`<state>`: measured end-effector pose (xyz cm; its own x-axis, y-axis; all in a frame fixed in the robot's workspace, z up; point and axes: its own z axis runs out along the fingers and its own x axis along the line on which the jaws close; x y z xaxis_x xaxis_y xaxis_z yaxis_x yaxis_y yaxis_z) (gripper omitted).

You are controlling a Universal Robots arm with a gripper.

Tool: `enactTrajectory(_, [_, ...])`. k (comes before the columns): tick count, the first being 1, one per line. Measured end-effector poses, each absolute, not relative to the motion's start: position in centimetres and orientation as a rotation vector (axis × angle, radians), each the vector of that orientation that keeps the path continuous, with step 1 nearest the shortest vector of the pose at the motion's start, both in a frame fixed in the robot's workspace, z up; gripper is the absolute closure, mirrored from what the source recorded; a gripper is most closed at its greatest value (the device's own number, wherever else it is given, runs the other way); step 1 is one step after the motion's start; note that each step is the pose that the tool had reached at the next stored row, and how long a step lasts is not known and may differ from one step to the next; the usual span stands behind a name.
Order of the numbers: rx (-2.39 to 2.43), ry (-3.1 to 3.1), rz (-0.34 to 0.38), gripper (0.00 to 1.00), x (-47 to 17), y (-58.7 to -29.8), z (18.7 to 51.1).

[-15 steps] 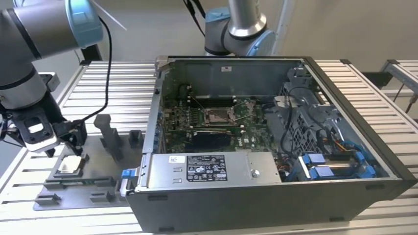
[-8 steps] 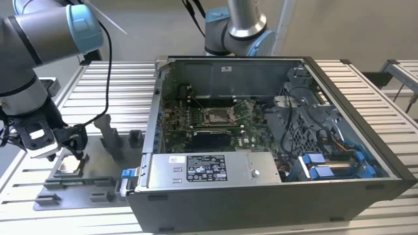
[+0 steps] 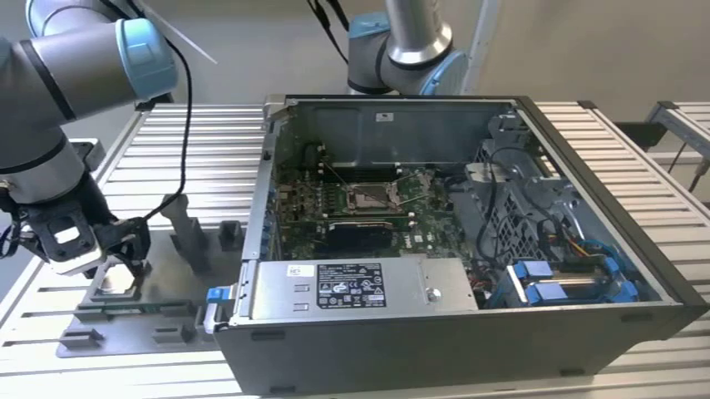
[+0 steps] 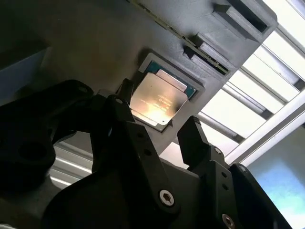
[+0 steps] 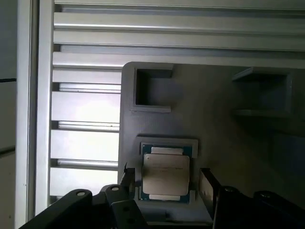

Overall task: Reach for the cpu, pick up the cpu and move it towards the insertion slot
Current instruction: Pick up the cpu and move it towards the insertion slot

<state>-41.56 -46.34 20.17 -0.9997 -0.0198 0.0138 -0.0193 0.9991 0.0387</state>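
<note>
My gripper is going to grab the cpu by its open side edges next, because the sides of the nest wrap around both ends of the cpu (image 3: 115, 280).
The cpu (image 3: 115, 280) is a small silvery square lying flat in a shallow nest on the grey fixture plate (image 3: 155, 312) at the exterior view's left. Both wrist views show its shiny top face (image 4: 157, 98) (image 5: 166, 174). My gripper (image 3: 116, 249) hangs just above it and is open, with one black finger (image 4: 125, 93) on one side and the other finger (image 5: 206, 183) on the opposite side; small gaps separate them from the chip. The insertion slot (image 3: 370, 196), a metal-framed square socket, sits in the green motherboard inside the open computer case (image 3: 444, 332).
Grey fixture blocks (image 3: 191, 241) stand upright on the plate between my gripper and the case wall. A second arm (image 3: 400, 41) rises behind the case. The table (image 3: 211, 150) is ribbed aluminium. Cables and blue drive parts (image 3: 554, 283) fill the case's right side.
</note>
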Motion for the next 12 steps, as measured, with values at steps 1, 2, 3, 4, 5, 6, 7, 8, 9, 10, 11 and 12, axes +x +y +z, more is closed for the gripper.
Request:
enactTrajectory(1, [0.03,-3.127,-0.06,0.0,-41.57,-46.34,20.03])
enactTrajectory(2, [0.03,-3.127,-0.06,0.0,-41.57,-46.34,19.91])
enactTrajectory(3, [0.03,-3.127,-0.06,0.0,-41.58,-46.34,19.8])
enactTrajectory(4, [0.03,-3.127,-0.06,0.0,-41.59,-46.34,19.69])
enactTrajectory(5, [0.03,-3.127,-0.06,0.0,-41.62,-46.34,19.59])
enactTrajectory(6, [0.03,-3.127,-0.06,0.0,-41.63,-46.34,19.49])
enactTrajectory(7, [0.03,-3.127,-0.06,0.0,-41.65,-46.34,19.39])
enactTrajectory(8, [0.03,-3.127,-0.06,0.0,-41.67,-46.34,19.31])
enactTrajectory(9, [0.03,-3.127,-0.06,0.0,-41.68,-46.34,19.24])
enactTrajectory(10, [0.03,-3.127,-0.06,0.0,-41.69,-46.34,19.19])
enactTrajectory(11, [0.03,-3.126,-0.06,0.0,-41.71,-46.34,19.14])
enactTrajectory(12, [0.03,-3.127,-0.06,0.0,-41.72,-46.34,19.09])
